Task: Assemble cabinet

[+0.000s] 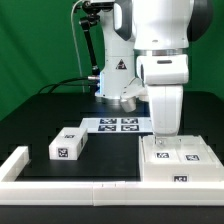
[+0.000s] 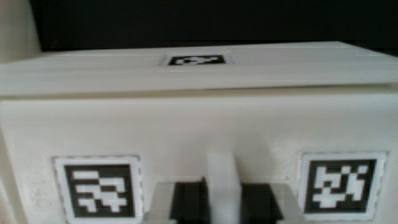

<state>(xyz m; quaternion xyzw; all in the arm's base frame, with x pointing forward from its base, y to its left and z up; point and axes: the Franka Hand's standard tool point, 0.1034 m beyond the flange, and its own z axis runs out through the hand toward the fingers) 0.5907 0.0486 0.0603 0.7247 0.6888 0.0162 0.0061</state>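
Observation:
The tagged white part my gripper holds by its thin piece sits down inside the cabinet and would stay, so it is now time to open.
The cabinet [image 1: 180,160] is a white boxy shell with black-and-white tags, standing at the front on the exterior view's right. My gripper [image 1: 164,136] comes straight down onto its top. In the wrist view the cabinet [image 2: 196,110] fills the picture, with a tag on each side of my gripper [image 2: 222,205]. The two dark fingers [image 2: 185,205] are shut on a thin white upright strip of the cabinet. A smaller white tagged block [image 1: 68,145] lies apart on the black table, towards the exterior view's left.
The marker board [image 1: 120,124] lies flat behind the cabinet near the arm's base. A long white rail [image 1: 20,165] edges the table along the front and the exterior view's left. A green backdrop stands behind.

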